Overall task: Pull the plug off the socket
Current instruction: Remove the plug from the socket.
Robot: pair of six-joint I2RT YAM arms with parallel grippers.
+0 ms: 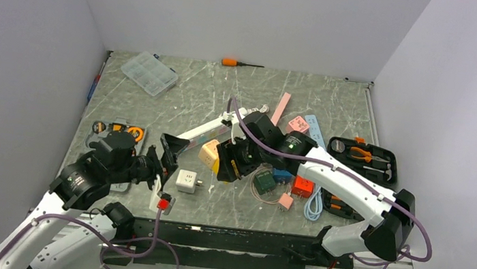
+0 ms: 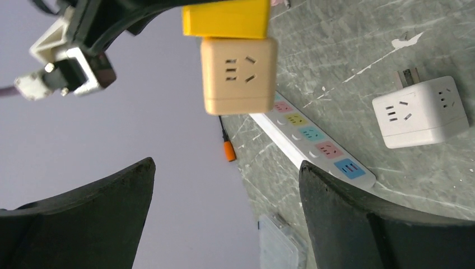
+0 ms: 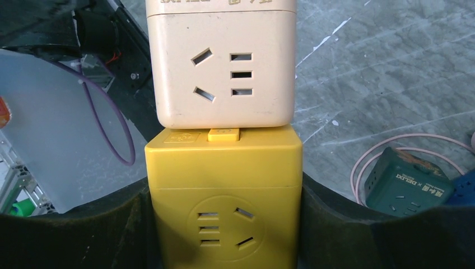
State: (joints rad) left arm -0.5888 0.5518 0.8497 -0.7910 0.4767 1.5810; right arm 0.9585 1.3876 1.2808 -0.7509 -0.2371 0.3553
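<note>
The robot's left hand should next take hold of the beige cube plug [image 1: 209, 153] [image 2: 239, 75] by its opposite sides. The yellow cube is held fast in the right gripper, so the beige plug can pull straight off.
My right gripper [image 1: 229, 162] [image 3: 224, 218] is shut on a yellow cube adapter [image 1: 224, 165] [image 3: 224, 185] and holds it above the table. A beige cube plug [image 1: 209, 153] [image 2: 239, 75] [image 3: 224, 61] is stuck into the yellow cube's end and points toward my left arm. My left gripper [image 1: 167, 165] [image 2: 227, 168] is open and empty, just left of the beige cube and not touching it. The socket [image 1: 206, 127] [image 2: 316, 143], a long white power strip with pastel outlets, lies flat on the table beneath; the cubes hide part of it.
A white cube adapter [image 1: 187, 181] [image 2: 423, 112] lies near the left gripper. Green [image 1: 264, 181] and orange [image 1: 303, 186] adapters and cables sit under the right arm. A tool case [image 1: 359, 160] is at right, a clear box [image 1: 150, 73] and an orange screwdriver [image 1: 238, 62] at the back.
</note>
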